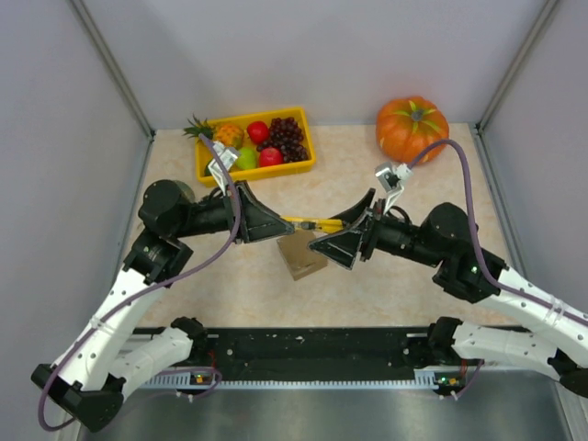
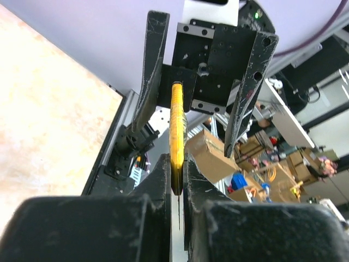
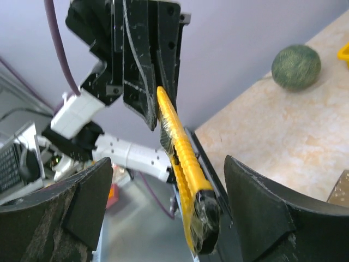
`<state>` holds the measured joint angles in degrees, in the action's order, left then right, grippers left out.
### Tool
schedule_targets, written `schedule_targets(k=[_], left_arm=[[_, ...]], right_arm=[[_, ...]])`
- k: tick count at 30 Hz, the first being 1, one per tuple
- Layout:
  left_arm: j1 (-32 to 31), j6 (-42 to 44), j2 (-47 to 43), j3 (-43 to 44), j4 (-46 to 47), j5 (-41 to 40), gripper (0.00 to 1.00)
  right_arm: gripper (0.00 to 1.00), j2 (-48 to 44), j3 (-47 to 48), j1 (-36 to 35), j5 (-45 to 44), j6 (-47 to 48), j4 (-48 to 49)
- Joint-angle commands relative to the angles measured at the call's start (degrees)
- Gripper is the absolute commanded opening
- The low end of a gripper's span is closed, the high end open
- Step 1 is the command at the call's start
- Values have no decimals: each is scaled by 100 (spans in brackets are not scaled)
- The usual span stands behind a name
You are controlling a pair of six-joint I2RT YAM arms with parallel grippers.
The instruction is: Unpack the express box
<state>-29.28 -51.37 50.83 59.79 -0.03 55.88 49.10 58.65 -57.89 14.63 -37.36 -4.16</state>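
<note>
The robot's right gripper should next grab the yellow utility knife's black-end with the cap, so the opposite yellow end of the knife stays free to open the express box.
The express box, small and brown, lies on the table under where the two grippers meet; one corner shows in the right wrist view. A yellow utility knife hangs level above it. My left gripper is shut on one end of the knife, which is pinched between the pads. My right gripper stands open around the other end of the knife, its jaws wide on both sides and clear of the handle. The left gripper's fingers grip the far end.
A yellow tray of toy fruit sits at the back left. An orange pumpkin is at the back right. A dark green ball rests on the table near the wall. Grey walls close in three sides.
</note>
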Motion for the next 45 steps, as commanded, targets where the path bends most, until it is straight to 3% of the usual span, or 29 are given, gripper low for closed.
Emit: schedule_targets(k=[1,4,9,13,22,24,27,30,32,33,35,36,42,45], left_arm=[[-17,-417,-222,-19,434,-929,0],[-25,-663,-380,-291,820,-1236,0],[-25,-944,-486,-574,1251,-1413,0],[-25,-927,-530,-626,1251,-1492,0],[-34,-769,-504,-556,1084,-1519,0],[-34,-725,-486,-512,988,-1518,0],[-34,-699,-486,-503,935,-1518,0],[-34,-672,-486,-495,900,-1518,0],[-34,-672,-477,-495,882,-1527,0],[-34,-672,-486,-495,873,-1518,0],[-34,-681,-469,-503,865,-1518,0],[-25,-681,-477,-512,865,-1510,0],[-25,-637,-460,-504,689,-1483,0],[-25,-471,-451,-442,365,-1518,33]], right_arm=[[81,-120,-293,-91,-873,-350,1740],[80,2,-381,-135,-1199,-552,2339],[71,468,67,-161,-1103,-596,2358],[52,706,383,-161,-963,-623,2228],[31,706,445,-161,-752,-685,1990],[31,697,489,-161,-716,-658,1798],[40,645,507,-170,-620,-632,1682],[41,583,489,-161,-611,-614,1568],[35,548,454,-161,-602,-605,1577],[24,522,445,-161,-611,-605,1577],[13,504,445,-161,-620,-597,1568],[2,504,454,-161,-620,-579,1568],[0,478,489,-161,-760,-526,1305],[0,390,516,-161,-1014,-491,963]])
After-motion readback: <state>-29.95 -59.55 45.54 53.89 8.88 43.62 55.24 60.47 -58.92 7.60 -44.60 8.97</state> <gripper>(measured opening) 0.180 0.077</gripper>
